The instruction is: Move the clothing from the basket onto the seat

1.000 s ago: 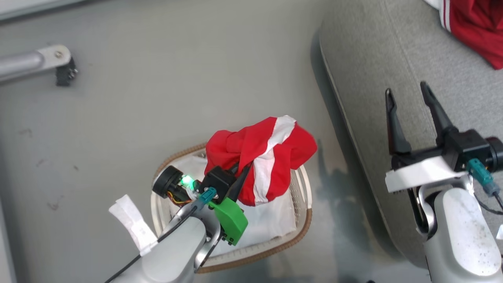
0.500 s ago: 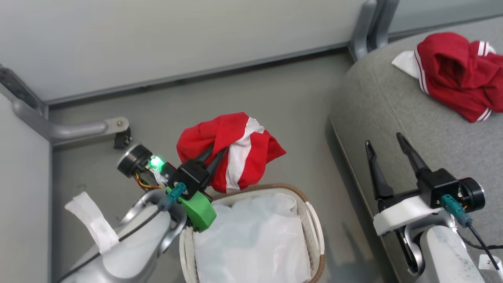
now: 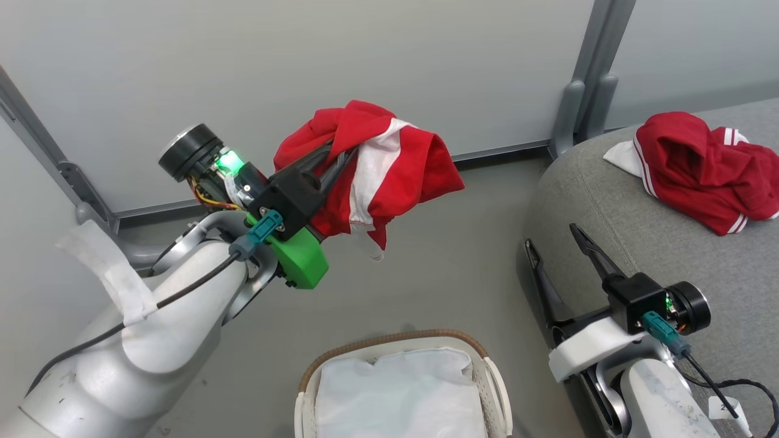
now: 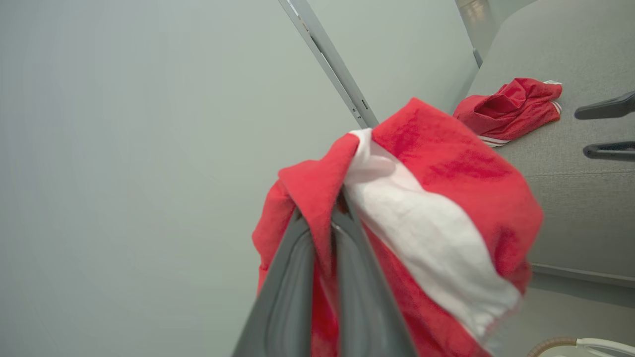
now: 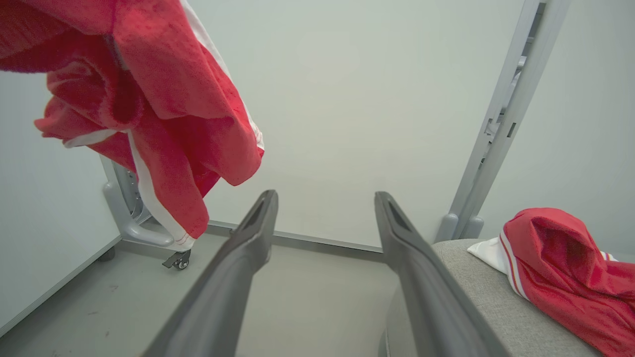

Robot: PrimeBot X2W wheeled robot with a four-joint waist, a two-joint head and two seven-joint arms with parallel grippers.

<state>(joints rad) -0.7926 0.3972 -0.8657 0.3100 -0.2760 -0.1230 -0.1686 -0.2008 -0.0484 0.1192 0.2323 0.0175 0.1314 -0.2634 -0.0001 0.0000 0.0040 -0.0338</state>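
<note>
The robot's right gripper needs to grab the red garment next by its edge beside the white band (image 3: 395, 176), so it can move it onto the grey seat (image 3: 608, 213).
A red garment with a broad white band (image 3: 395, 176) hangs in the air, well above the floor and up-left of the basket; my left gripper (image 3: 344, 152) is shut on its bunched fabric. The left wrist view shows the same garment (image 4: 436, 198) pinched between the closed fingers of that gripper (image 4: 330, 213). A second red garment with thin white stripes (image 3: 700, 164) lies crumpled on the grey seat (image 3: 608, 213). My right gripper (image 3: 551, 236) stands open and empty at the seat's near-left edge. The basket (image 3: 389, 337) sits on the floor at the bottom centre, holding a white liner (image 3: 401, 395).
Pale wall panels stand behind, with a grey metal post (image 3: 584, 79) at the seat's back corner. A frame leg with a caster (image 5: 176, 260) rests on the floor at the left. Bare grey floor (image 3: 426, 286) lies between basket and seat.
The head camera has tilted up. My left gripper has lifted the banded garment out of the basket and high above it. The right gripper has stayed open.
</note>
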